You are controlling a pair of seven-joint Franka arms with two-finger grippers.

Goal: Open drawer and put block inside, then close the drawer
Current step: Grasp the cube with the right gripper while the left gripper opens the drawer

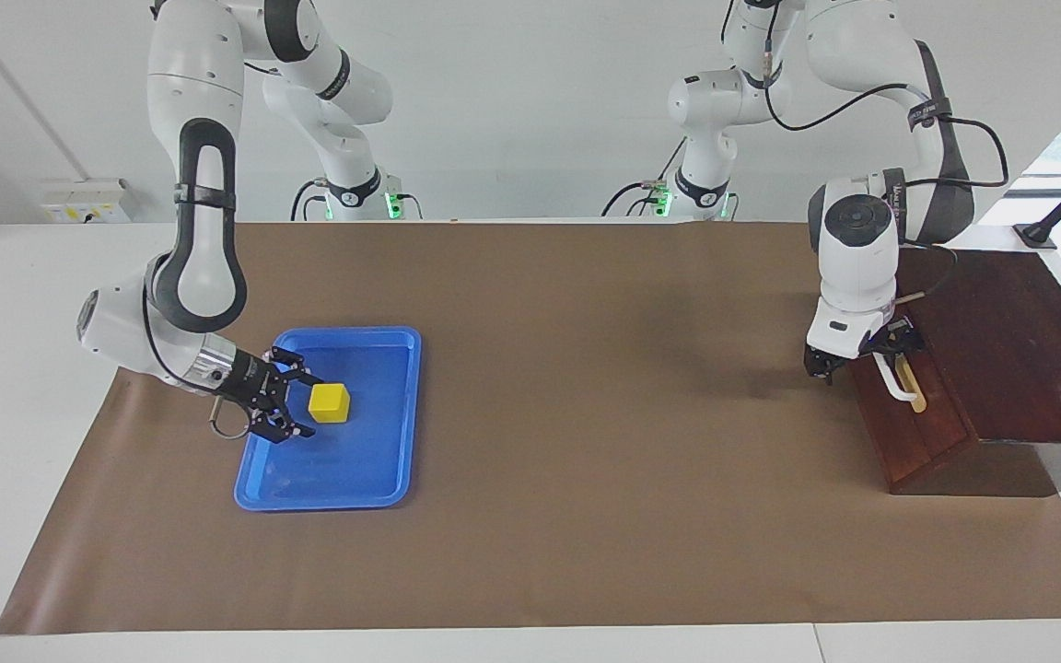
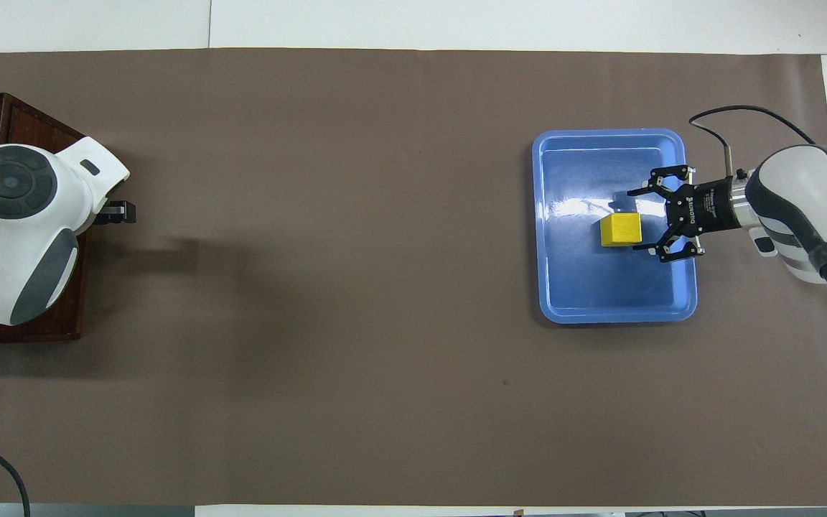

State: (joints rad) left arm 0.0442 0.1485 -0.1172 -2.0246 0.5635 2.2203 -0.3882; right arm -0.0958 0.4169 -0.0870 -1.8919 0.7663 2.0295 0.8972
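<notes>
The yellow block needs to come out of the tray (image 2: pixel 613 289) and go into the drawer, so my right gripper should grab the block by its opposite sides next.
The yellow block (image 1: pixel 329 402) lies in the blue tray (image 1: pixel 374 479), toward the right arm's end of the table; it also shows in the overhead view (image 2: pixel 621 230). My right gripper (image 1: pixel 312 405) is open and low over the tray, its fingertips (image 2: pixel 632 192) level with the block's edge on either side, not closed on it. The dark wooden drawer (image 1: pixel 917 433) is shut in its box (image 1: pixel 1009 341) at the left arm's end. My left gripper (image 1: pixel 862 357) is at the upper end of the white handle (image 1: pixel 899 385); the wrist hides it from overhead.
Brown paper (image 1: pixel 586 414) covers the table. The tray (image 2: pixel 614 312) holds only the block. The box (image 2: pixel 26 330) stands at the table's edge, partly under the left arm.
</notes>
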